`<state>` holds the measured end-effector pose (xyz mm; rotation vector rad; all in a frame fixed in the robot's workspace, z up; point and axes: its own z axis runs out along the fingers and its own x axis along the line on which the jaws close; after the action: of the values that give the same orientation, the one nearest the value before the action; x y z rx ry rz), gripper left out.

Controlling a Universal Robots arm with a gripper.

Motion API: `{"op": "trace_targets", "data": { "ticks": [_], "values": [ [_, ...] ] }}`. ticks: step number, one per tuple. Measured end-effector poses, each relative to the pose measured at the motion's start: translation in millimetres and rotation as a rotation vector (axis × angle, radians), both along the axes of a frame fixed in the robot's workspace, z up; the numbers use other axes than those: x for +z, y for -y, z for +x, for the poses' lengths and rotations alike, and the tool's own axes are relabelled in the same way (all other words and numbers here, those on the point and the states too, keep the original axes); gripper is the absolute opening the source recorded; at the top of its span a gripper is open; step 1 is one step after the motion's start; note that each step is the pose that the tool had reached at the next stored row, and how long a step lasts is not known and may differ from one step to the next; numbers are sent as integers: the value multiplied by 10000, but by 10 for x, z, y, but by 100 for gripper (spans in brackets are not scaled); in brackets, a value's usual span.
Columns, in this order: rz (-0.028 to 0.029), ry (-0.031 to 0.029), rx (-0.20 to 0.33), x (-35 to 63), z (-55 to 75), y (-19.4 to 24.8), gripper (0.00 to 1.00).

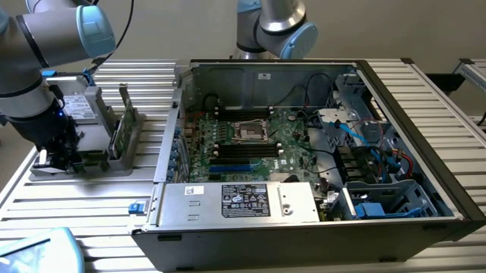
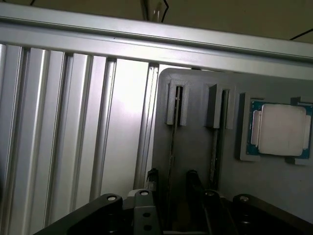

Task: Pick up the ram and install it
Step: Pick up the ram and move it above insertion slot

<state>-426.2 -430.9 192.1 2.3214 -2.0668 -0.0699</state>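
Next, my gripper pinches the ram by its exposed middle part [image 2: 170, 178], since the sides of the holder's slot hug the end of the ram [image 2: 172, 132].
The ram [image 2: 172, 132] is a thin dark stick standing on edge in a slot of the grey holder plate [image 2: 195, 112]. My gripper [image 2: 172, 180] is open just above it. One black fingertip [image 2: 152, 177] is on one side of the stick and the other on the opposite side, both clear of it. In the exterior view my gripper [image 1: 57, 162] hangs over the grey holder [image 1: 99, 165] at the exterior view's left, outside the open computer case [image 1: 304, 153]. The motherboard's black memory slots [image 1: 244, 149] lie inside the case.
A second thin stick [image 2: 215, 142] stands in the neighbouring slot. A processor chip [image 2: 281, 129] sits in a recess of the holder. A green card with a metal bracket [image 1: 120, 133] stands upright on the holder. The base of my own arm [image 1: 274, 25] stands behind the case. The table is ribbed aluminium [image 2: 73, 122].
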Motion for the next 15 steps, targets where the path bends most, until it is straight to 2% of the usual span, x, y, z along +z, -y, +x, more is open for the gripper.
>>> {"op": "trace_targets", "data": {
  "ticks": [4,6,7,9,15],
  "values": [
    [1,1,0,-1,0,0,35],
    [1,0,0,-1,0,0,22],
    [-1,0,0,-1,0,0,22],
    [1,-1,0,-1,0,0,14],
    [1,-1,0,-1,0,0,14]
  ]
}}
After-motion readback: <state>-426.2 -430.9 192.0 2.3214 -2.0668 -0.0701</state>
